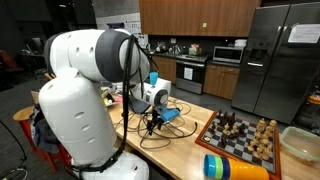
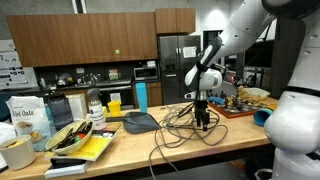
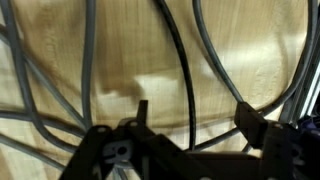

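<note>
My two fingers reach down to the wooden tabletop on either side of the black cable. I should close my gripper on the cable now.
My gripper (image 2: 202, 122) points straight down at the wooden table (image 2: 190, 145), right over a tangle of black and grey cables (image 2: 175, 135). In an exterior view the gripper (image 1: 152, 125) hangs just above the tabletop beside a blue part of the wrist. The wrist view shows the gripper (image 3: 195, 115) open, with its two dark fingertips (image 3: 250, 120) wide apart. A thin black cable (image 3: 186, 70) runs between them and touches neither. Several grey cables (image 3: 88, 60) cross the wood on both sides.
A chessboard (image 1: 245, 135) with pieces lies close beside the cables. A blue and yellow cylinder (image 1: 235, 168) and a clear container (image 1: 300, 145) sit near the table edge. A grey dustpan (image 2: 140, 122), a blue bottle (image 2: 141, 96), a bowl (image 2: 70, 135) and bags (image 2: 30, 120) crowd the far end.
</note>
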Motion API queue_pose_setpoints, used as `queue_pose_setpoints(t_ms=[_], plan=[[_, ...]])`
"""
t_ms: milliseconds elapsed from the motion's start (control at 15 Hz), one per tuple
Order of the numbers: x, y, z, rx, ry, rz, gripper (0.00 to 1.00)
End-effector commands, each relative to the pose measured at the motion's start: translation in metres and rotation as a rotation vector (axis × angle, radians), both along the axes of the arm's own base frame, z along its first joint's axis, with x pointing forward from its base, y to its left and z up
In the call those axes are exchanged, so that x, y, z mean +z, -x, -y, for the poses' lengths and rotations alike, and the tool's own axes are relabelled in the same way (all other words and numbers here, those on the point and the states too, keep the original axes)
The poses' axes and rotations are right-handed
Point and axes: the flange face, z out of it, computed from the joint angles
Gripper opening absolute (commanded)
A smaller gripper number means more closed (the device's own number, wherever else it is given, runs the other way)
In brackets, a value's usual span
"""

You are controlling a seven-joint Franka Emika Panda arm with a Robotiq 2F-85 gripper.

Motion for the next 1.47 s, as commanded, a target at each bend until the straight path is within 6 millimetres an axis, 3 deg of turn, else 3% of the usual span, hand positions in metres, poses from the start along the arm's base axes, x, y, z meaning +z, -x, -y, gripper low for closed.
queue_pose_setpoints(t_ms=[0,333,533,867,1400], plan=[[0.001,-0.005,0.006,-0.042,-0.023,-0.02,0.59],[0.001,-0.009,0.009,-0.074,-0.036,-0.029,0.17],[0.002,-0.009,0.009,-0.086,-0.03,-0.031,0.0],[0.022,-0.009,0.012,-0.176,-0.025,-0.001,0.02],[0.125,0.019,0.019,-0.353,-0.046,0.159,0.02]])
